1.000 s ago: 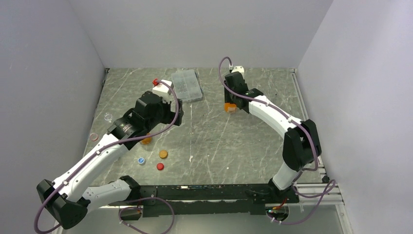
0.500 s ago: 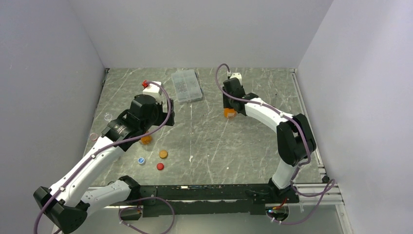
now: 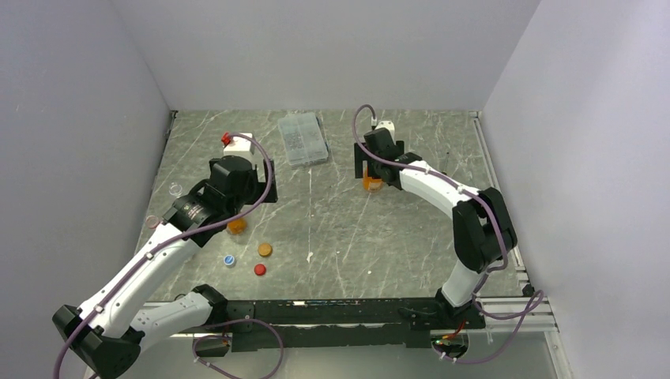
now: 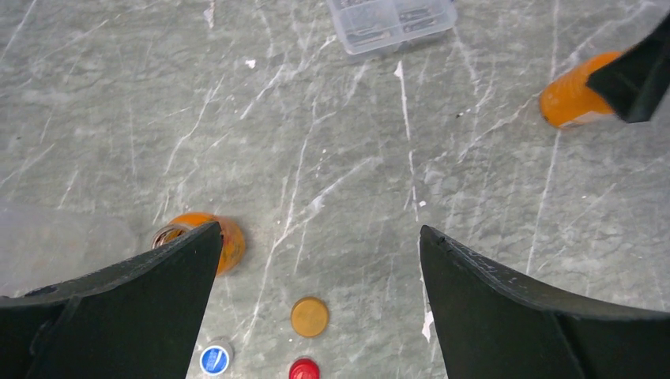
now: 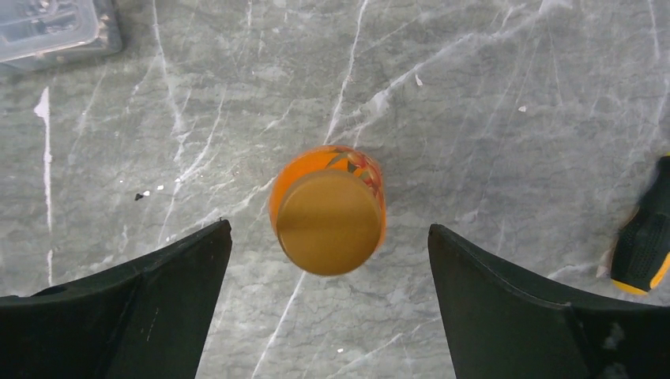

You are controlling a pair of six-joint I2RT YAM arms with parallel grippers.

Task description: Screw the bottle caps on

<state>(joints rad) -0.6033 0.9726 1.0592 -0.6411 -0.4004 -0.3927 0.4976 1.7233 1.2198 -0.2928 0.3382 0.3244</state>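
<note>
I need to grab the uncapped orange bottle's neck with my left gripper next, leaving its body free for my right gripper to grab for capping.
An orange bottle [image 5: 355, 170] with an orange cap [image 5: 326, 223] on its neck stands upright under my right gripper [image 5: 329, 227]. Its jaws are open wide on either side, touching nothing. The same bottle [image 3: 371, 184] sits mid-table at the right. My left gripper [image 4: 320, 230] hangs open and empty above the table. An uncapped orange bottle [image 4: 229, 241] stands by its left finger. Loose caps lie below it: orange [image 4: 309, 317], red [image 4: 303, 369], and blue-and-white [image 4: 214, 358].
A flat clear compartment box [image 3: 303, 139] lies at the back centre. Clear jars [image 3: 175, 189] [image 3: 152, 222] stand near the left wall. A black-and-yellow tool handle [image 5: 644, 237] lies right of the capped bottle. Walls enclose three sides.
My right gripper has gone from part-open to wide open, letting go of the capped orange bottle it has just set down. The left arm has drifted left and slightly to the front.
</note>
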